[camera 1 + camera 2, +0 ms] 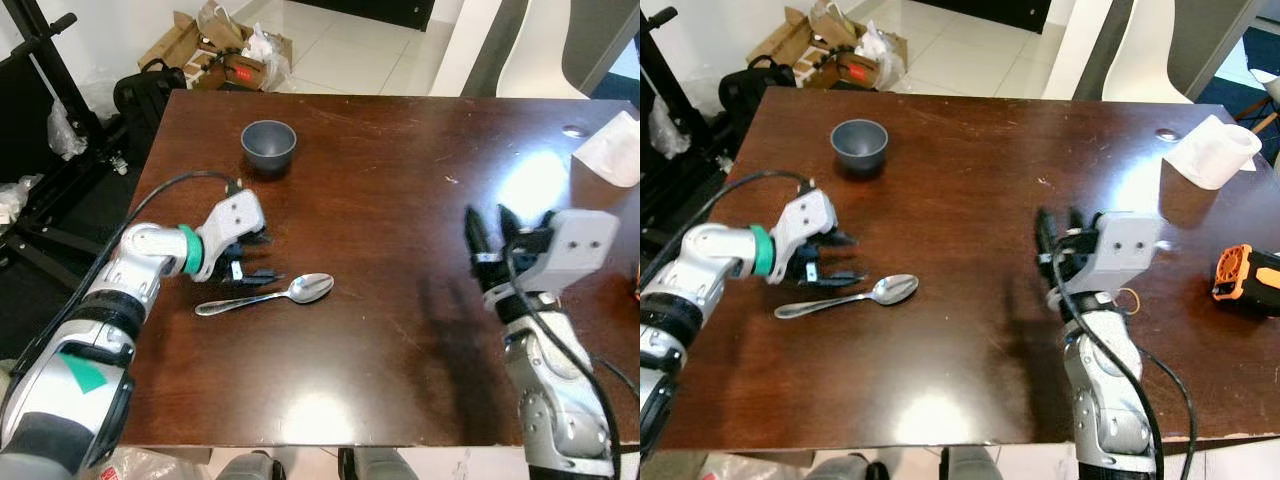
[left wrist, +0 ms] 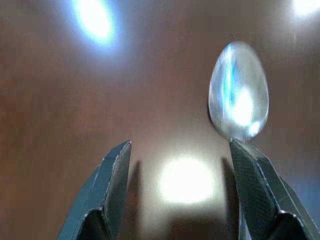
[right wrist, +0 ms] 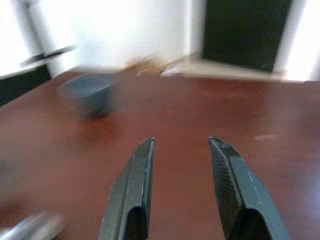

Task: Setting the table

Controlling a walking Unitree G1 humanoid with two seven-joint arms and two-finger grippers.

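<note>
The spoon's bowl is round and slopes on every side, so the robot's left gripper will next grab the spoon by its slim, straight handle (image 1: 244,302).
A metal spoon (image 1: 268,294) lies on the dark wooden table (image 1: 380,360), left of the middle, its bowl pointing right. My left gripper (image 1: 268,258) is open just above the spoon's handle, low over the table. In the left wrist view the spoon's bowl (image 2: 239,95) lies just beyond one of the fingers (image 2: 255,185), and the gap between the fingers holds nothing. A grey bowl (image 1: 268,145) stands upright further back on the left. My right gripper (image 1: 490,228) hovers open over the table's right half, pointing toward the table's back edge, holding nothing.
A white paper roll (image 1: 1212,150) lies at the table's far right, an orange device (image 1: 1250,278) at the right edge. Cardboard boxes (image 1: 215,50) and a black stand (image 1: 50,150) are on the floor to the left. A white chair (image 1: 530,50) stands behind the table.
</note>
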